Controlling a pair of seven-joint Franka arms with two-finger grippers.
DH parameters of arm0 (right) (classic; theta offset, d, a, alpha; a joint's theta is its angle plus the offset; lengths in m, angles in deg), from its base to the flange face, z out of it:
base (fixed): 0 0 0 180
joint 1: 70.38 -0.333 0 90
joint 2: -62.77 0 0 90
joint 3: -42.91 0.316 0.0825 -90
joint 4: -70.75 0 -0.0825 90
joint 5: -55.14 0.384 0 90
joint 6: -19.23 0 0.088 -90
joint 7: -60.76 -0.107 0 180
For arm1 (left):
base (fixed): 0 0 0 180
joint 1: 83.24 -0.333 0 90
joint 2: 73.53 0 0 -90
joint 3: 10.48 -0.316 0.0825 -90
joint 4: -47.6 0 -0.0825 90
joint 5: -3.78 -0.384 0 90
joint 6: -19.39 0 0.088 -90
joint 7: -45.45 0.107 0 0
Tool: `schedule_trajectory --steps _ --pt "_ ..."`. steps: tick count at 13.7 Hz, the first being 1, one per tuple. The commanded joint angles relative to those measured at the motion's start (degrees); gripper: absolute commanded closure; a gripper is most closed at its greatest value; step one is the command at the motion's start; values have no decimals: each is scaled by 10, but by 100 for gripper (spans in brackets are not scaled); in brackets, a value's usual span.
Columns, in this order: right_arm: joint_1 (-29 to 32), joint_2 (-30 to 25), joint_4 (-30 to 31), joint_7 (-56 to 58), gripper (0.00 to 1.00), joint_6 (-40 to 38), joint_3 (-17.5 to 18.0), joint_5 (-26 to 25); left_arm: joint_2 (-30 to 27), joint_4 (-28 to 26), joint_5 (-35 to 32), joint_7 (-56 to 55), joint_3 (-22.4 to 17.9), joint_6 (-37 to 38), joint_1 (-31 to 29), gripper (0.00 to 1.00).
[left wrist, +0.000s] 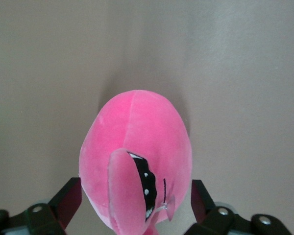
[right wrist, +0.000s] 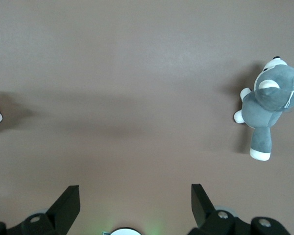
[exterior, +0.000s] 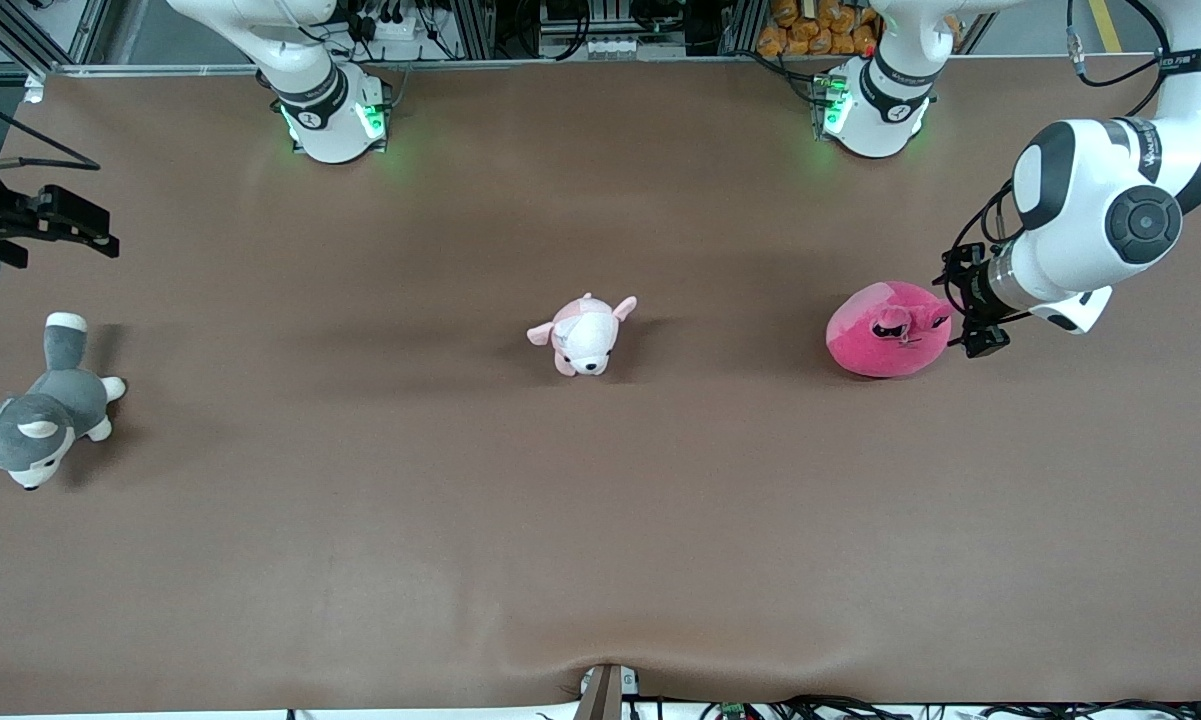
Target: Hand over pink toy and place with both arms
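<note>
My left gripper should hand the pink toy over to my right gripper, so next it should grab the toy by the thin, floppy part sticking out from its round plush body (exterior: pixel 874 342) (left wrist: pixel 132 122).
The pink toy (exterior: pixel 885 330), a round hot-pink plush, lies on the brown table toward the left arm's end. My left gripper (exterior: pixel 962 305) is low beside it, open, with a finger on each side of the toy. In the left wrist view the toy (left wrist: pixel 137 156) fills the space between the fingers (left wrist: pixel 68 198), with a small gap on each side, and the gripper (left wrist: pixel 135 200) is not closed on it. My right gripper (exterior: pixel 70 225) waits open and empty over the right arm's end of the table; it also shows in the right wrist view (right wrist: pixel 135 200).
A pale pink-and-white puppy plush (exterior: pixel 585 335) lies at the table's middle. A grey-and-white husky plush (exterior: pixel 40 425) lies at the right arm's end, seen also in the right wrist view (right wrist: pixel 269 105). Bare tabletop (exterior: pixel 600 520) stretches nearer the front camera.
</note>
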Motion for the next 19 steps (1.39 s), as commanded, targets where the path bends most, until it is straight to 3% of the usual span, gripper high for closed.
schedule_trajectory --steps 1,5,10,13,17,19 --pt "6 9 -25 -4 0 -12 11 6 3 -10 24 -8 4 -13 -3 8" --pt "-9 11 -26 -115 0 -10 12 54 4 -27 25 -8 4 -37 -3 16" --pt "-9 51 -71 -122 0 -32 11 98 2 -30 25 -8 4 -34 -3 26" --pt "-24 51 -87 -151 0 -38 13 91 -2 -29 25 -8 4 -29 -3 46" --pt "-33 52 -87 -338 0 -38 13 136 -3 -24 26 -8 4 -24 -3 85" --pt "-51 52 -87 -433 0 -38 13 151 -3 -13 33 -8 5 -23 -2 100"
